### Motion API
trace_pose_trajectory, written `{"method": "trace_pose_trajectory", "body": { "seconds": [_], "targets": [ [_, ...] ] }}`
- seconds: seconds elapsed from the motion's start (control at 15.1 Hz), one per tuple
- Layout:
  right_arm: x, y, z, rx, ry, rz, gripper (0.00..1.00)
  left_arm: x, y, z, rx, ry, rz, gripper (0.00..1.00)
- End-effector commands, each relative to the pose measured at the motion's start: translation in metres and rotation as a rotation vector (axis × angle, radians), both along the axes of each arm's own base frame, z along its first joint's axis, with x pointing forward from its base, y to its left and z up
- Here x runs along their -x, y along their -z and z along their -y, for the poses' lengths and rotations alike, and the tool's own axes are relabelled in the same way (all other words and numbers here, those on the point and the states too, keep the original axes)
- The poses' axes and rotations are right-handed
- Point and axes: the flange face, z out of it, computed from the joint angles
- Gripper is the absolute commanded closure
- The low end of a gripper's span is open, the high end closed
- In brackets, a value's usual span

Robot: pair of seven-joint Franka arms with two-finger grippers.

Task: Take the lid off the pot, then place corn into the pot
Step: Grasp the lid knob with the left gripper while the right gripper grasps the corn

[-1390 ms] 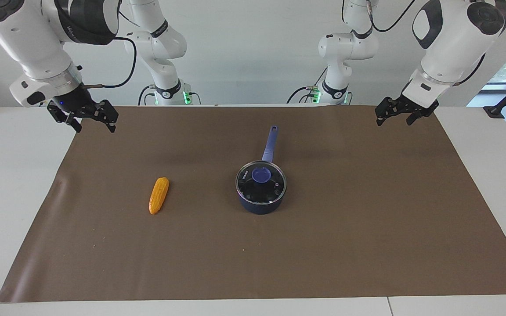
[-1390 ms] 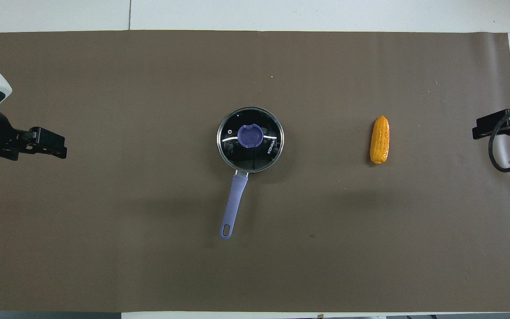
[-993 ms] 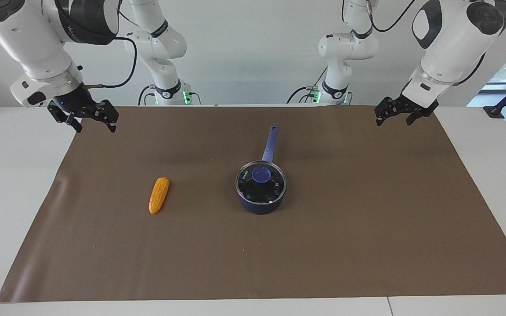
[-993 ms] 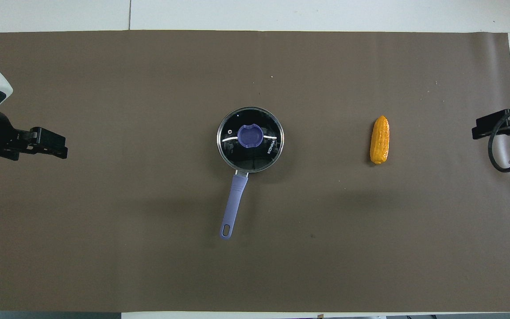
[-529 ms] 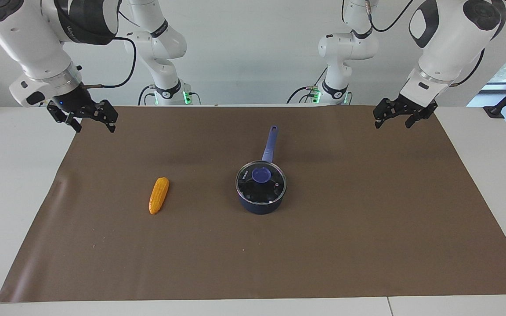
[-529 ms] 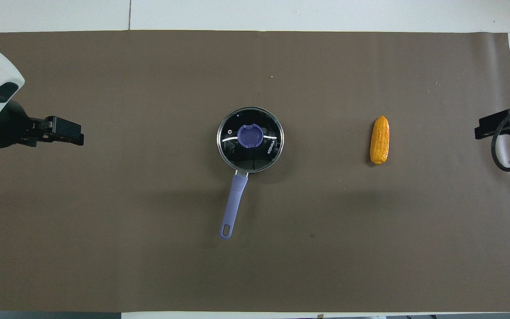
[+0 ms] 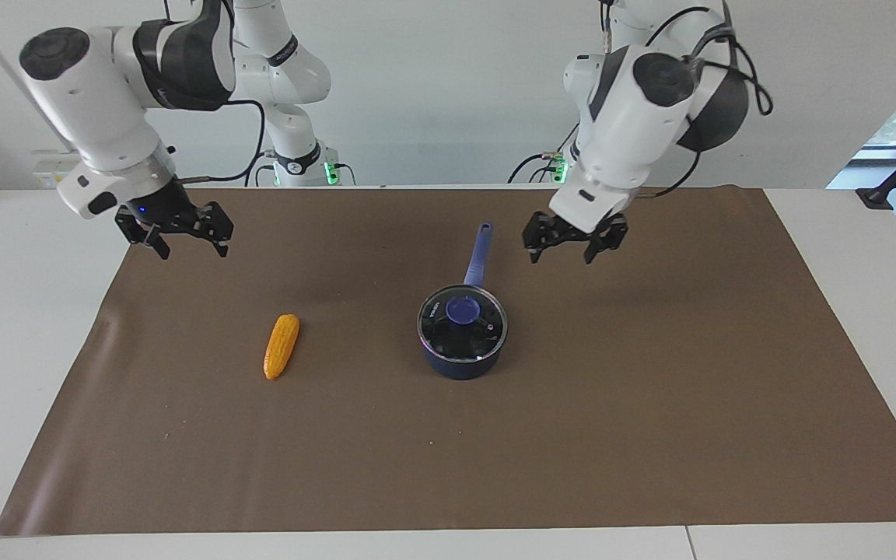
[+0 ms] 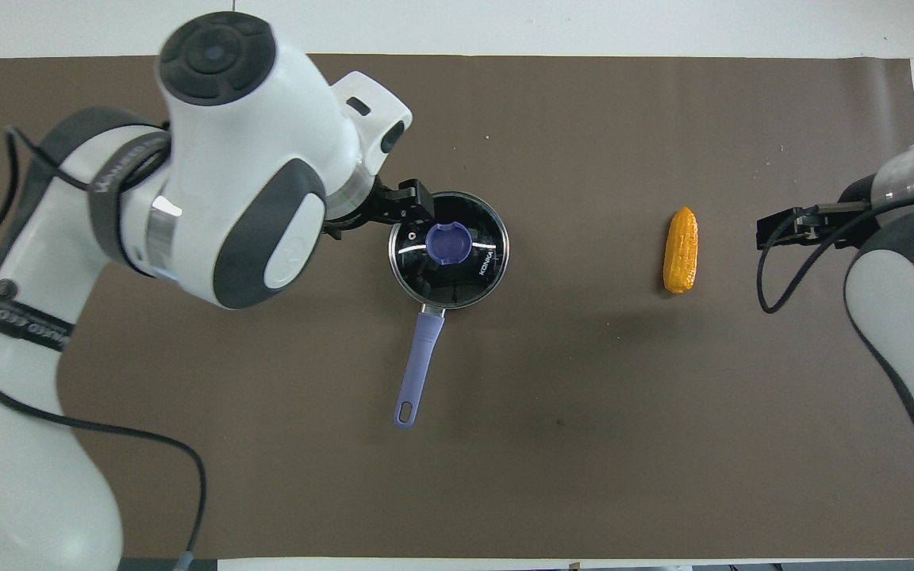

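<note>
The left gripper will next grab the lid by its narrow blue knob [image 8: 449,243] to lift the lid off the pot, as the glass disc spreads wide across the pot.
The navy-blue pot [image 7: 461,359] stands mid-mat with its long blue handle [image 7: 477,255] pointing toward the robots. The glass lid [image 7: 479,336] with its blue knob [image 7: 463,310] sits shut on the pot. Pot rim [image 8: 497,274], lid [image 8: 473,277] and knob [image 8: 447,243] also show in the overhead view. The yellow-orange corn [image 7: 281,345] lies on the mat toward the right arm's end; it also shows in the overhead view [image 8: 680,250]. My left gripper [image 7: 568,250] [image 8: 408,210] is open and empty, in the air beside the handle, apart from the lid. My right gripper [image 7: 193,245] [image 8: 778,230] is open, over the mat's edge beside the corn.
A brown mat [image 7: 650,404] covers most of the white table [image 7: 12,327]. The left arm's big white body [image 8: 243,159] hides part of the mat in the overhead view. Nothing else lies on the mat.
The left arm has swung in from the mat's end to beside the pot's handle. The right gripper has moved a little inward and down toward the corn. Pot, lid and corn have not moved.
</note>
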Motion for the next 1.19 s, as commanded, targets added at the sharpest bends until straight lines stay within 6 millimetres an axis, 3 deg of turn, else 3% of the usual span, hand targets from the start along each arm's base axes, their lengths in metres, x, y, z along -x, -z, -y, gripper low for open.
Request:
{"method": "trace_pose_trajectory", "body": {
  "seconds": [0.0,0.2,0.33,0.46,0.6,0.66,0.79,0.86,0.99,1.06,1.12],
  "targets": [
    [-0.010,0.080,-0.021,-0.005,0.036,0.018,0.00,-0.004,0.015,0.041,-0.015,0.005,0.045,0.00],
    [-0.012,0.135,-0.042,-0.004,0.037,0.032,0.00,-0.001,0.037,0.056,-0.060,0.041,0.062,0.00],
    [-0.015,0.168,-0.043,0.002,0.026,-0.005,0.00,-0.005,0.054,0.061,-0.086,0.057,0.079,0.00],
    [-0.016,0.182,-0.041,0.005,0.027,-0.021,0.00,-0.004,0.060,0.061,-0.092,0.063,0.079,0.00],
    [-0.015,0.183,-0.039,0.005,0.033,-0.029,0.00,-0.005,0.066,0.062,-0.085,0.062,0.091,0.00],
    [-0.016,0.184,-0.039,0.005,0.033,-0.029,0.06,-0.004,0.072,0.063,-0.086,0.064,0.092,0.00],
    [-0.014,0.188,-0.041,0.007,0.027,-0.040,0.21,0.002,0.073,0.070,-0.082,0.075,0.094,0.00],
    [-0.013,0.190,-0.042,0.007,0.019,-0.046,0.38,0.004,0.077,0.071,-0.086,0.079,0.089,0.00],
    [-0.012,0.190,-0.043,0.008,-0.001,-0.053,0.86,0.009,0.081,0.076,-0.090,0.089,0.083,0.00],
    [-0.012,0.191,-0.043,0.007,-0.024,-0.058,1.00,0.010,0.081,0.076,-0.090,0.089,0.083,0.00],
    [-0.011,0.192,-0.043,0.007,-0.038,-0.065,1.00,0.011,0.083,0.077,-0.093,0.091,0.079,0.00]
  ]
}}
